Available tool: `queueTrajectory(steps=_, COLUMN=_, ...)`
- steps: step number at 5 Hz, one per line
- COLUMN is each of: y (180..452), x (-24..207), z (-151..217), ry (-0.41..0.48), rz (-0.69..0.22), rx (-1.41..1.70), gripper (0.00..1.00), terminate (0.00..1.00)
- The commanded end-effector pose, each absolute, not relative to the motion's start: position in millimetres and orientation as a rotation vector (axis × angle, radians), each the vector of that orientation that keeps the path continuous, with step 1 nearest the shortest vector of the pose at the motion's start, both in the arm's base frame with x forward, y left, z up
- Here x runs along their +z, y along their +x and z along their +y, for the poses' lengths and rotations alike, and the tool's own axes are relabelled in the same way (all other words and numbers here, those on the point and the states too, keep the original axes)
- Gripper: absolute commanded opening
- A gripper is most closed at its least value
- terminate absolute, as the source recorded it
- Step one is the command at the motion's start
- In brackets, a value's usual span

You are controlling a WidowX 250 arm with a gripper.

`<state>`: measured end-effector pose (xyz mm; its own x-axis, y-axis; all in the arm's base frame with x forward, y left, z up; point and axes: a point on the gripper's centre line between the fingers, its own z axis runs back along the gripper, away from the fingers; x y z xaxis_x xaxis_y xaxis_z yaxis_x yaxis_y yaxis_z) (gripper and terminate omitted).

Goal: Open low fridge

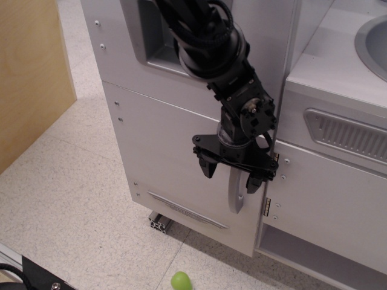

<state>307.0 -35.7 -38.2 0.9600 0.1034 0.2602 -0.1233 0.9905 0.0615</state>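
Observation:
I need to grip the door's curved silver handle by its upper part (237,177) next with my gripper, to open the low fridge (163,157).
The low fridge door (163,157) is a large white panel, closed, with a slim silver trim strip (184,209) near its bottom. Its curved vertical silver handle (235,194) sits by the right edge; only the lower part shows below my gripper. My black gripper (230,174) hangs in front of the handle's upper part, open, with one finger (207,165) left of the handle and the other finger (254,182) right of it. Whether the fingers touch the handle cannot be told.
The white panel with a grey recessed dispenser (151,42) is above the door. The cabinet with a grey slatted vent (347,134) and hinges (266,206) stand to the right. A wooden board (30,72) is at left. A green ball (181,281) lies on the floor.

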Motion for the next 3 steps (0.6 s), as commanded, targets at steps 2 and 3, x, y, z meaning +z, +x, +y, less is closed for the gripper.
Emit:
queueTrajectory(steps=2, y=314.3, x=-29.3, z=-35.4, ry=0.022, rz=-0.329, rx=0.052, gripper=0.0, terminate=0.0)
queueTrajectory(steps=3, y=300.2, x=-24.8, z=-29.0, ry=0.023, rz=-0.328, rx=0.02, gripper=0.0, terminate=0.0)
